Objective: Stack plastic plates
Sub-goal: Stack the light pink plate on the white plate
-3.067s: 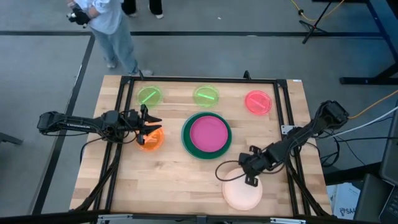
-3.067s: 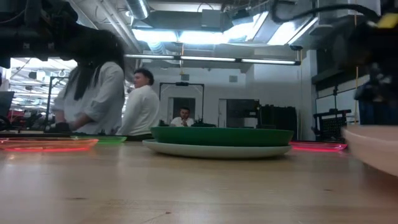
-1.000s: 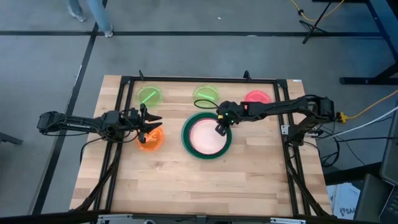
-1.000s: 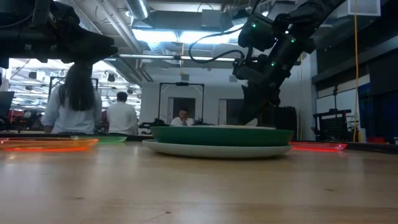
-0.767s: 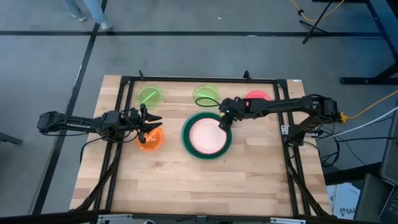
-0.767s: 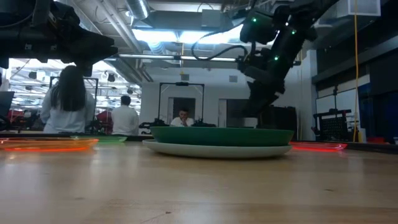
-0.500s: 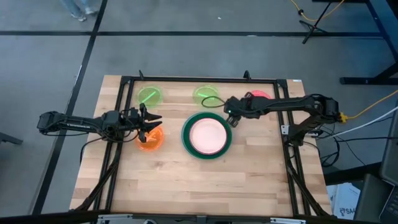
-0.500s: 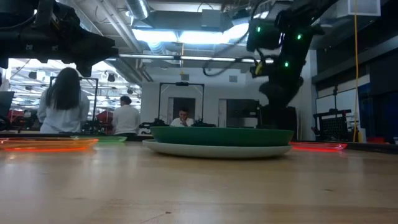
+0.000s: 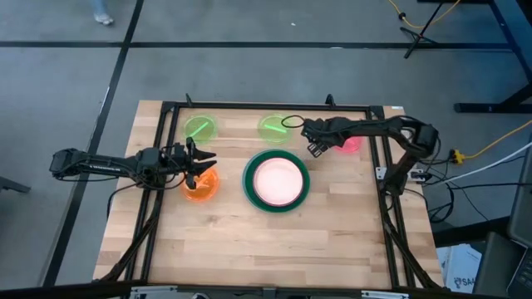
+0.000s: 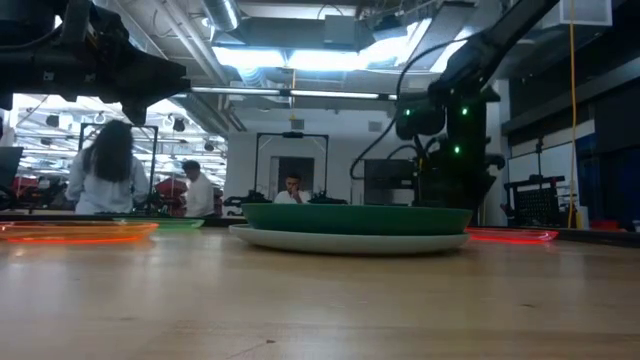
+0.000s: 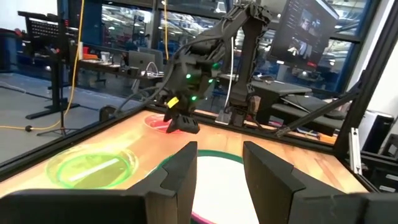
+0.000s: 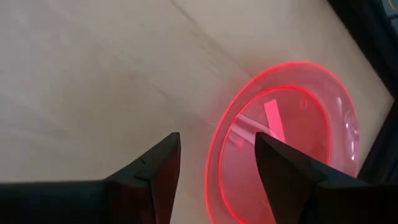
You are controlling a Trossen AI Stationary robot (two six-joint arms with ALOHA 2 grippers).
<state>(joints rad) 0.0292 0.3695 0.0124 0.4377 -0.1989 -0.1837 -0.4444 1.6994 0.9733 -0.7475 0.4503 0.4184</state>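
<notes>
The fingers of the robot's right gripper are above the pink plate's rim (image 12: pixel 216 142), so the right gripper needs to go lower first and then close on the pink plate's rim.
At the table's middle a peach plate (image 9: pixel 276 181) lies inside the dark green plate (image 9: pixel 249 193), and the dark green plate rests on a pale plate (image 10: pixel 345 241). My right gripper (image 9: pixel 316 149) stands open over the near left rim of the small pink plate (image 12: pixel 292 118) at the far right, with that rim below the gap between its fingers. I cannot tell whether it touches the plate. My left gripper (image 9: pixel 206 164) hangs open above the small orange plate (image 9: pixel 199 189) at the left, with nothing between its fingers (image 11: pixel 180 177). Two lime green plates (image 9: pixel 199 127) (image 9: pixel 274 127) lie flat near the far edge.
A black frame rail (image 9: pixel 378 158) runs along the table's right side, close behind the pink plate, and another runs along the far edge (image 9: pixel 266 106). Bare wood (image 9: pixel 266 249) stretches across the near half of the table. People (image 10: pixel 110 170) stand in the room beyond.
My right gripper has left the peach plate's far right rim and swung toward the table's far right, coming down over the pink plate. The peach plate has stayed inside the dark green plate.
</notes>
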